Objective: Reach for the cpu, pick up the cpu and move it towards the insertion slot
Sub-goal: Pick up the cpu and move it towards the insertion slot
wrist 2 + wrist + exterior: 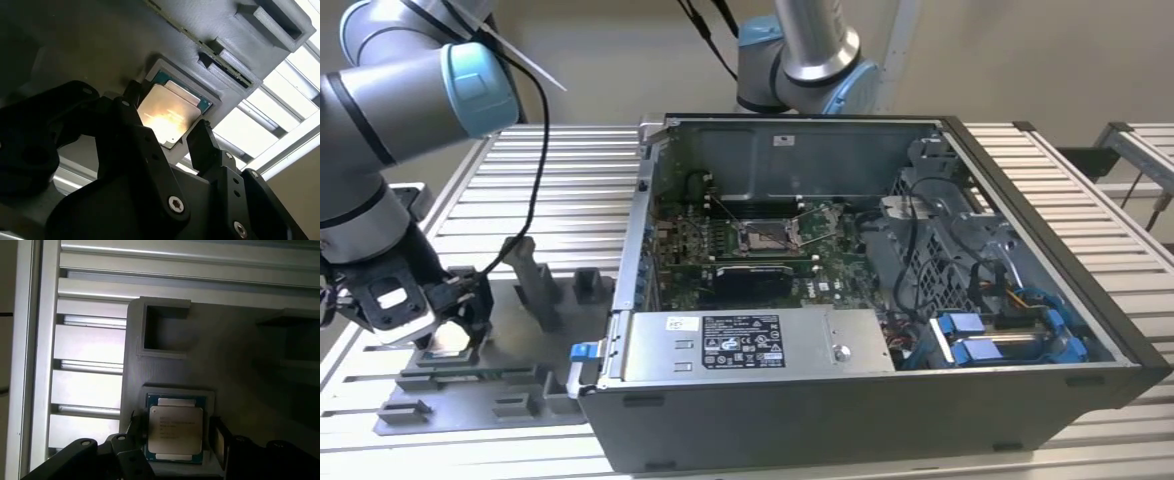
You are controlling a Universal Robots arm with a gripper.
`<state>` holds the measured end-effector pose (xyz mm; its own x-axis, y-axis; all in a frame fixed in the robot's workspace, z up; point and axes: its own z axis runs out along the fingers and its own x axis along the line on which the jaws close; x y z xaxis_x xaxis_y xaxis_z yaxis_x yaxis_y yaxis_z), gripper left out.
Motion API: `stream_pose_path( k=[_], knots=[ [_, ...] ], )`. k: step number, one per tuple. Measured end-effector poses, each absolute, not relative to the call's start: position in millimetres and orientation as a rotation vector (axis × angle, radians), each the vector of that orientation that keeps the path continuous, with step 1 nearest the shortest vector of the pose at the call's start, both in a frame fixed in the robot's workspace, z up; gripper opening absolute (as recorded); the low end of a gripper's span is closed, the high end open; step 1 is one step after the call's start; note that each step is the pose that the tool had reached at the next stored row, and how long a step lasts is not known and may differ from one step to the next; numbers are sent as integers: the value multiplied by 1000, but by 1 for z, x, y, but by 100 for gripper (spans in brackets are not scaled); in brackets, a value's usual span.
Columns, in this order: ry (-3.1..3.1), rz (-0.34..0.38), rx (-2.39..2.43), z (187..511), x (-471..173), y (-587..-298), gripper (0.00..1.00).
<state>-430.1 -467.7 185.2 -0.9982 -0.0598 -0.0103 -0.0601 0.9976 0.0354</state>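
My gripper grabs the cpu by its green side edges next, since the tray's raised rim hugs the cpu along its tabbed ends.
The cpu, a small square chip with a silvery top and green rim, lies flat in a recess of the grey tray. My gripper is low over it, open, with one black finger on each side of the chip, close to its edges. The second wrist view shows the cpu lit bright between the fingers of the gripper. In the exterior view the gripper is at the tray on the left. The insertion slot sits inside the open computer case.
The case stands to the exterior view's right of the tray, its side wall rising between them. Upright grey posts stick up from the tray near the gripper. A second arm stands behind the case. The table is ribbed aluminium.
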Motion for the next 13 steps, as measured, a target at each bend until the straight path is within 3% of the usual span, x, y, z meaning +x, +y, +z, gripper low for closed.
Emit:
stream_pose_path(
  k=[13],
  knots=[
    [3130, 56, -91, 185, -430, -468, 100]
  ],
)
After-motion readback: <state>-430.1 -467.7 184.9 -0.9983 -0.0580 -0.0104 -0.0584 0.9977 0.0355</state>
